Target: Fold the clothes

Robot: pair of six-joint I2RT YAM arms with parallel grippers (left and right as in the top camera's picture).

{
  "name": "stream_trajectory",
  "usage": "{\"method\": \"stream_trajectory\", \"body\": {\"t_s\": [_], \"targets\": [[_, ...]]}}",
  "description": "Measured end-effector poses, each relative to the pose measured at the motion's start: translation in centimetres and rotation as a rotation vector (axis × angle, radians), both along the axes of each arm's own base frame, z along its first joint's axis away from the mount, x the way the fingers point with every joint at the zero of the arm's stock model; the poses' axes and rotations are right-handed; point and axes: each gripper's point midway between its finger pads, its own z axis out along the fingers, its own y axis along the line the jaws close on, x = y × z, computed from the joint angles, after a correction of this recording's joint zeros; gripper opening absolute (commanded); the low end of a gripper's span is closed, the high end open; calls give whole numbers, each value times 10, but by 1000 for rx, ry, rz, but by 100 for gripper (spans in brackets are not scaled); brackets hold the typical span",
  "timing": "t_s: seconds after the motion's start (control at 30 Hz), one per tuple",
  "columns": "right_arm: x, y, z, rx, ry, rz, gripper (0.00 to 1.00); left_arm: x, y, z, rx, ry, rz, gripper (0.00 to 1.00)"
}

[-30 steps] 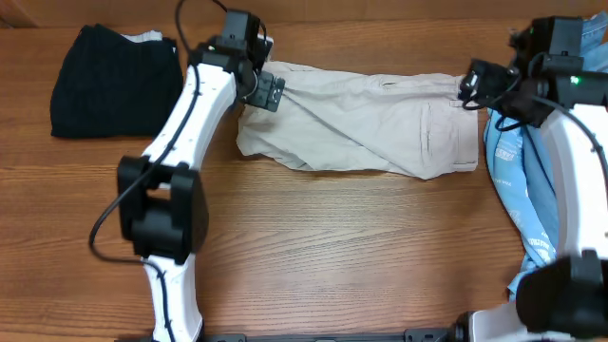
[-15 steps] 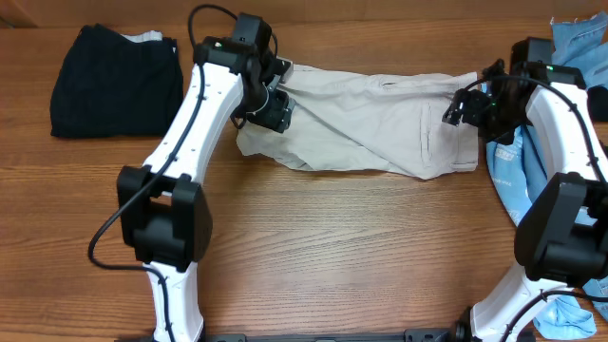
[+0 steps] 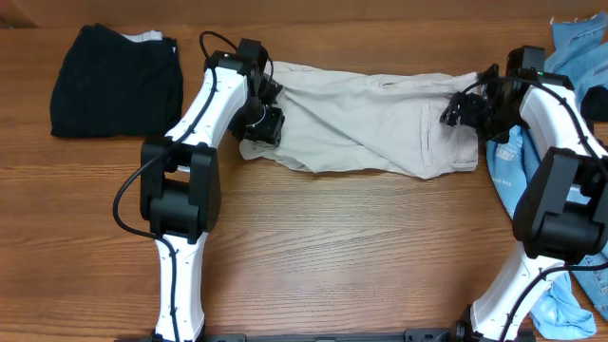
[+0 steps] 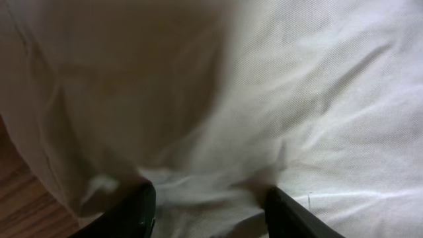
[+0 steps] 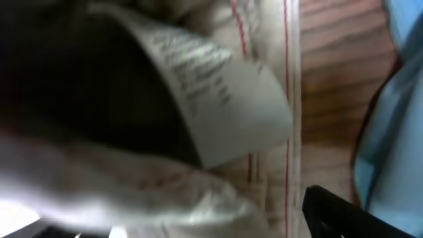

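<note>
My right gripper grabs the pale beige shorts by the waistband end next, beside the care label, to fold that end over their other end.
The pale beige shorts lie folded lengthwise across the back of the table, with the waistband end on the right. My left gripper is low over their left end. In the left wrist view its fingers are partly open and closing, with the beige cloth between them. My right gripper is at the right end of the shorts. In the right wrist view it is open around bunched cloth and a white care label with red stitching.
A black folded garment lies at the back left. Light-blue and denim garments are heaped along the right edge, close behind my right arm, and also show in the right wrist view. Bare wooden table lies in front of the shorts.
My left gripper moved from the shorts' top left corner down onto their left end. My right gripper moved down onto the shorts' right end.
</note>
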Motion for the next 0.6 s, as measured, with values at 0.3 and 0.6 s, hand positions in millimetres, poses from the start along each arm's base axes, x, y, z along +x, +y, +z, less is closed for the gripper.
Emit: {"method": "stream_trajectory", "body": {"t_s": [0.3, 0.6], "targets": [[8, -19, -33, -86, 29, -50, 93, 0, 0, 0, 0, 0, 3, 49], [5, -8, -32, -10, 45, -74, 87, 10, 14, -1, 50, -24, 95, 15]]}}
